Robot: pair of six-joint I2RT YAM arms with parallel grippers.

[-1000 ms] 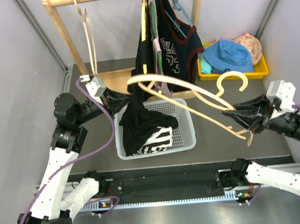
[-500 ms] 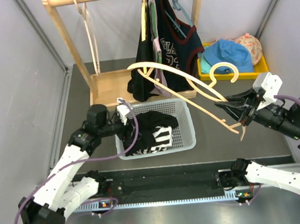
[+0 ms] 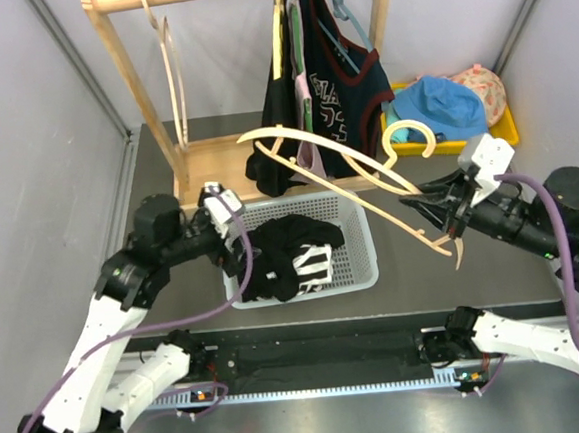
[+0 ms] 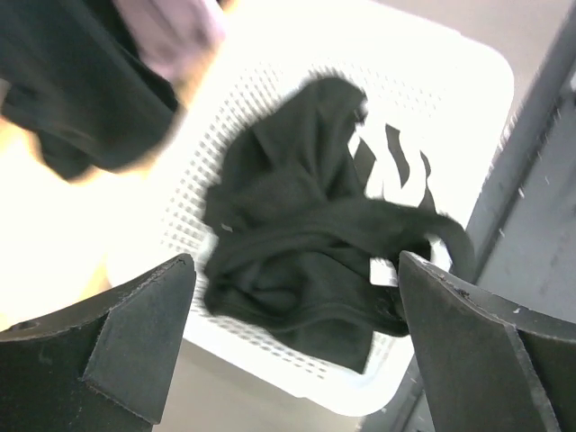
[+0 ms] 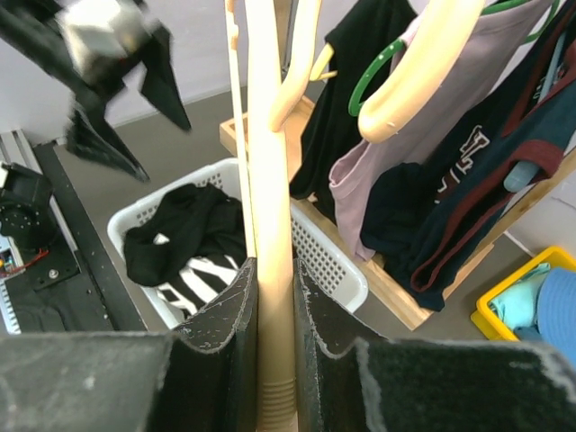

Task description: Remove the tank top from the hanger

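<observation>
I should next grab the bare wooden hanger with my left gripper by the hanger's end opposite my right gripper. The hanger's hook then stays free to hang on the rack.
The black tank top [image 3: 284, 245] lies crumpled in the white basket [image 3: 364, 271], free of the hanger. My left gripper [image 3: 234, 249] hovers at the basket's left rim, open and empty; its wrist view looks down on the tank top [image 4: 310, 261] between the spread fingers of the left gripper [image 4: 295, 270]. My right gripper [image 3: 419, 209] is shut on the bare wooden hanger [image 3: 331, 165], held in the air over the basket's right side. In the right wrist view the hanger [image 5: 270, 162] runs straight up from the right gripper [image 5: 274, 270].
A black-and-white striped garment [image 3: 315, 265] lies under the tank top. The wooden rack [image 3: 121, 49] at the back holds several hanging garments [image 3: 344, 82] and an empty hanger [image 3: 170, 65]. A yellow tray [image 3: 499, 138] with hats sits back right.
My left gripper opened and let go of the tank top, which dropped into the basket; the left arm moved lower. The right gripper carried the hanger slightly left and away.
</observation>
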